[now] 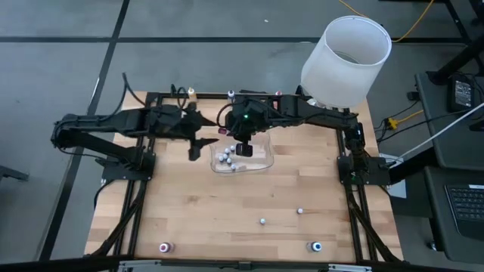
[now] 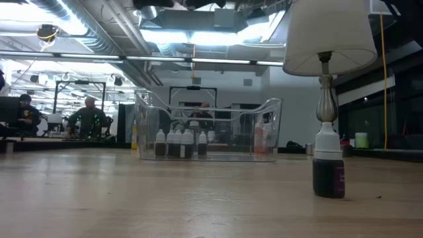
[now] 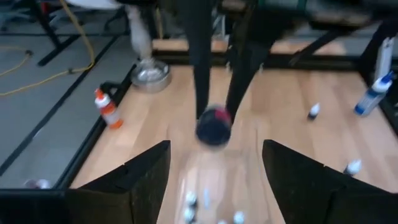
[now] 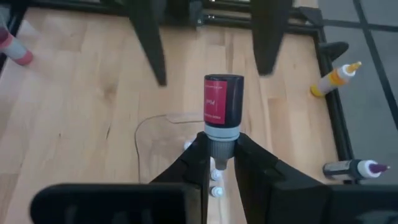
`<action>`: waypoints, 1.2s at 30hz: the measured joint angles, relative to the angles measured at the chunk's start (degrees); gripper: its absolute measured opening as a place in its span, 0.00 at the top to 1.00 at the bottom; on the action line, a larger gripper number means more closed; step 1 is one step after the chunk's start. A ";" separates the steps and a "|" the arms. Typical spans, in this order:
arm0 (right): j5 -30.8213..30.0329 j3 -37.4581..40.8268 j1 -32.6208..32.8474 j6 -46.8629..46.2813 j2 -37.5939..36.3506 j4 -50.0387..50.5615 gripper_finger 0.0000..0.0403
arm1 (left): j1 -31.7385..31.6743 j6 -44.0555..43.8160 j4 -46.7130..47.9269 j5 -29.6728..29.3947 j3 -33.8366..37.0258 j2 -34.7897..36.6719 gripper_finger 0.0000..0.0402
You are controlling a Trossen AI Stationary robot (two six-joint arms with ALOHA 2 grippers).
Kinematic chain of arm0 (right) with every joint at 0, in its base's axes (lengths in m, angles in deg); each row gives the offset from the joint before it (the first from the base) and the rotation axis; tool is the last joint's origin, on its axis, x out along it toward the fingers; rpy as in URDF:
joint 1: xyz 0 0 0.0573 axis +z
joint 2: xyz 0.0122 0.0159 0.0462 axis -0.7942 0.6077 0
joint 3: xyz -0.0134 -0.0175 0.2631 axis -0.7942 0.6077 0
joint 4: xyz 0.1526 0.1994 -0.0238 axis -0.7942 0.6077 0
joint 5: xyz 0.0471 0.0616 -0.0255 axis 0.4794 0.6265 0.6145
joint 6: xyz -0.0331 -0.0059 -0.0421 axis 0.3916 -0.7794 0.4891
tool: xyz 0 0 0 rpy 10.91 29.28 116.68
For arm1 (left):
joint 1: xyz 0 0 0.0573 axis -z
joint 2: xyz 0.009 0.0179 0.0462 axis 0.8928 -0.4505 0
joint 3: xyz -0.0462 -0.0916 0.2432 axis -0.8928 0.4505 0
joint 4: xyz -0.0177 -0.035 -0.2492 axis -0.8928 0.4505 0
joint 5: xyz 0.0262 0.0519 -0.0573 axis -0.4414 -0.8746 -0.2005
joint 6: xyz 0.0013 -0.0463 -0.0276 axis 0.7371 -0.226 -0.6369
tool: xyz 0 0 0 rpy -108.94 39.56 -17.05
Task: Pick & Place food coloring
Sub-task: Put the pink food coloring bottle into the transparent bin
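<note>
My left gripper grabs the food coloring bottle by its dark body point(image 1: 222, 131) point(image 3: 212, 132) next, to take it over from my right gripper.
A clear plastic container point(image 1: 242, 157) stands mid-table with several small bottles point(image 2: 178, 142) upright inside. My right gripper point(image 4: 219, 155) hangs over it, shut on a food coloring bottle point(image 4: 222, 99) with a dark body and a pink-red label. My left gripper point(image 3: 214, 180) is open just left of the container point(image 1: 198, 136), nothing between its fingers, facing the held bottle point(image 3: 214, 127). More bottles stand on the table nearer the front: two point(image 1: 262, 221) point(image 1: 300, 211) mid-way, a pink one point(image 1: 165, 247), and a blue one point(image 1: 316, 246). My right gripper pinches the bottle's pale cap end point(image 4: 219, 146) between its two fingers. The fingers come from above, slanting down. The bottle's body sticks out beyond the fingertips, base away from the gripper. It is lifted clear above the container.
A lamp with a white shade point(image 1: 346, 60) stands at the table's far right corner. Larger squeeze bottles lie or stand along the table's frame: an orange-capped one point(image 3: 107, 107), a yellow one point(image 4: 336, 79), a blue one point(image 3: 373, 96). Bare wood lies just in front of the container.
</note>
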 joint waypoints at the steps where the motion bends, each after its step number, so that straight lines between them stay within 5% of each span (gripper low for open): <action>1: 0.01 0.00 -0.18 0.40 0.00 0.22 0.85 | -0.36 0.00 -1.68 1.01 0.00 -0.55 0.38; 17: -0.01 0.07 -0.58 2.25 0.07 1.50 0.85 | -1.35 -1.51 -5.41 3.92 0.00 -1.91 0.54; 36: 0.01 0.11 -0.56 2.06 0.07 1.33 0.85 | -1.33 -1.03 -4.01 3.27 0.04 -3.13 0.56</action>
